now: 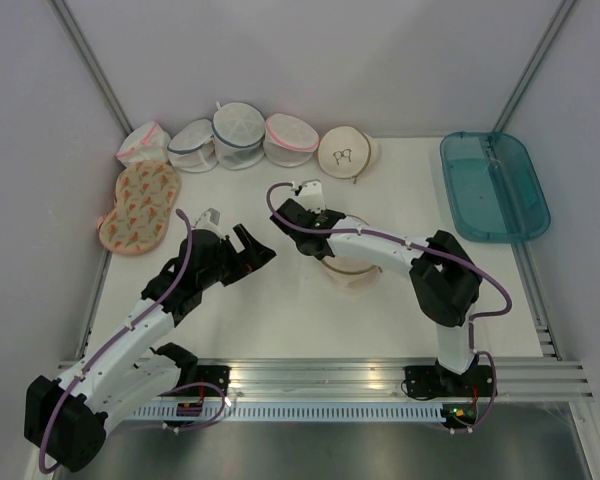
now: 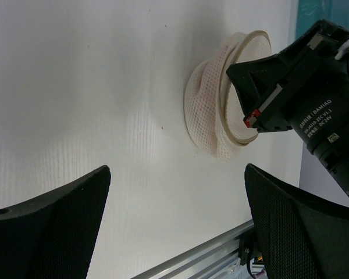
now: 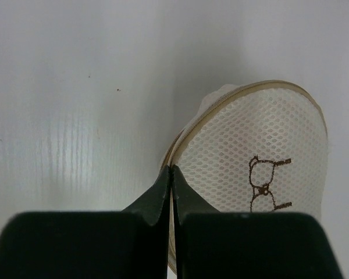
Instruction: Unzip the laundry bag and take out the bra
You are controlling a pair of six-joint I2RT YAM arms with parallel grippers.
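My left gripper is to grab the laundry bag's mesh half by its tan zip rim [image 2: 223, 100] next, and that keeps the bag's opening open for the bra.
The laundry bag [image 1: 352, 265], cream mesh with a tan zip rim, lies mid-table under my right forearm. In the right wrist view it [image 3: 262, 145] shows its brown bra outline, and my right gripper [image 3: 171, 170] is shut on its tan rim at the left edge. In the left wrist view the bag [image 2: 209, 110] stands tilted, with its rim halves slightly parted, and the right gripper [image 2: 250, 113] is at its rim. My left gripper [image 1: 255, 245] is open and empty, left of the bag and apart from it; it [image 2: 177, 168] hangs over bare table. The bra is hidden.
A second cream bag with a bra outline [image 1: 345, 152] sits at the back, beside white mesh bags with pink [image 1: 291, 137] and grey [image 1: 238, 133] trim. A flat orange-patterned bag [image 1: 140, 205] lies at the left. A teal tray [image 1: 493, 185] is at the back right.
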